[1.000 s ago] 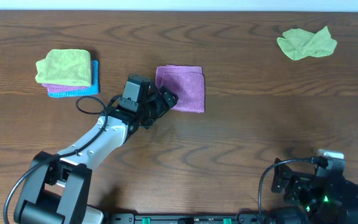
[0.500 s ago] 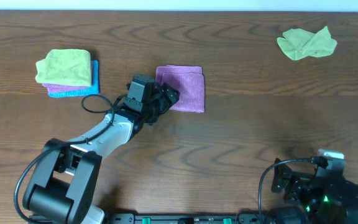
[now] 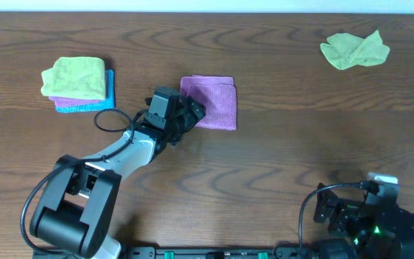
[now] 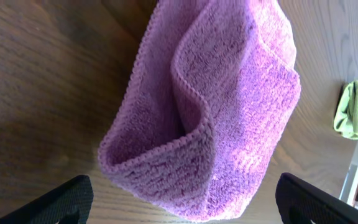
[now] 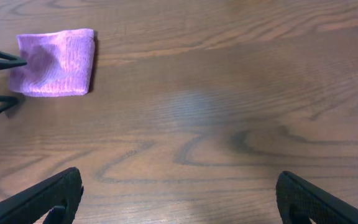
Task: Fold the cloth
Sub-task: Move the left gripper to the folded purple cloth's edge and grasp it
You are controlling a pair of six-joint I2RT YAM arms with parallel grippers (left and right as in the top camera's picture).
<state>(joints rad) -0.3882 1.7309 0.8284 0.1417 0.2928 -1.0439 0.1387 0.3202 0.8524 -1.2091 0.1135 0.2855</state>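
Note:
I will lay the folded purple cloth over the stack, so next my left gripper will grab it, layers together, by its near corner facing the stack point(image 4: 178, 187).
The folded purple cloth point(image 3: 213, 101) lies on the wooden table, also in the left wrist view point(image 4: 216, 106) and far off in the right wrist view point(image 5: 56, 62). My left gripper point(image 3: 193, 112) is open at the cloth's near left corner, its fingers point(image 4: 179, 208) wide on either side of the corner and not closed on it. My right gripper point(image 5: 179, 199) is open and empty over bare table at the front right point(image 3: 369, 208).
A stack of folded cloths, green over blue and pink point(image 3: 77, 84), sits at the left. A crumpled green cloth point(image 3: 354, 50) lies at the back right, its edge showing in the left wrist view point(image 4: 353, 109).
The left arm lowered its gripper slightly towards the purple cloth over the last second, and is still moving. The cloth and right arm have not moved.

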